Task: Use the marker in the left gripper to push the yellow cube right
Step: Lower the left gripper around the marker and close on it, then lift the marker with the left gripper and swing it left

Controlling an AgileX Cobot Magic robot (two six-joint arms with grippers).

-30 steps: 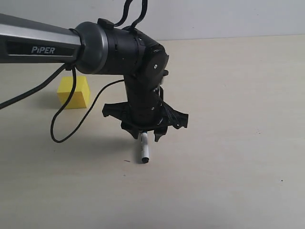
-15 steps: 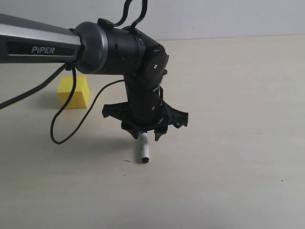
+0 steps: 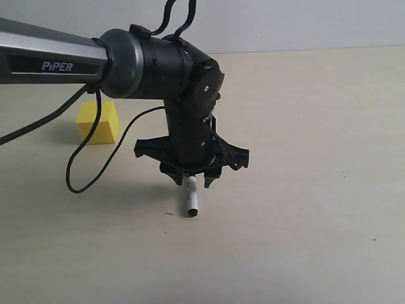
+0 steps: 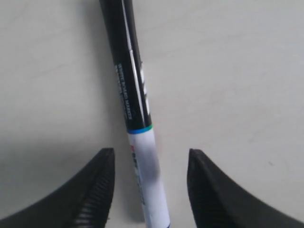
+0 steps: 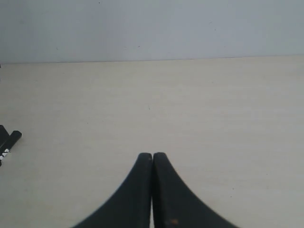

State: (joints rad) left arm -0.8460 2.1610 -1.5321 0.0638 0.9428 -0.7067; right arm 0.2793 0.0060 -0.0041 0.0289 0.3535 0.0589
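My left gripper takes hold of the marker by its white body (image 4: 148, 166) next, so the marker's black cap (image 4: 127, 66) stays free to push the yellow cube.
The yellow cube (image 3: 98, 121) sits on the table at the left, partly crossed by a black cable. My left gripper (image 3: 191, 180) points down at the table, right of the cube and nearer the front, well apart from it. The marker (image 3: 192, 199) shows its white barrel and black end tip below the fingers. In the left wrist view the marker (image 4: 137, 118) lies between the fingers of the left gripper (image 4: 149, 153), with a gap on each side; the jaws stand open. My right gripper (image 5: 152, 155) is shut on nothing.
A loose black cable (image 3: 85, 158) loops down from the grey PiPER arm (image 3: 50, 60) beside the cube. The beige table (image 3: 316, 190) ends at a pale wall behind. The marker's black cap (image 5: 13, 138) shows at the edge of the right wrist view.
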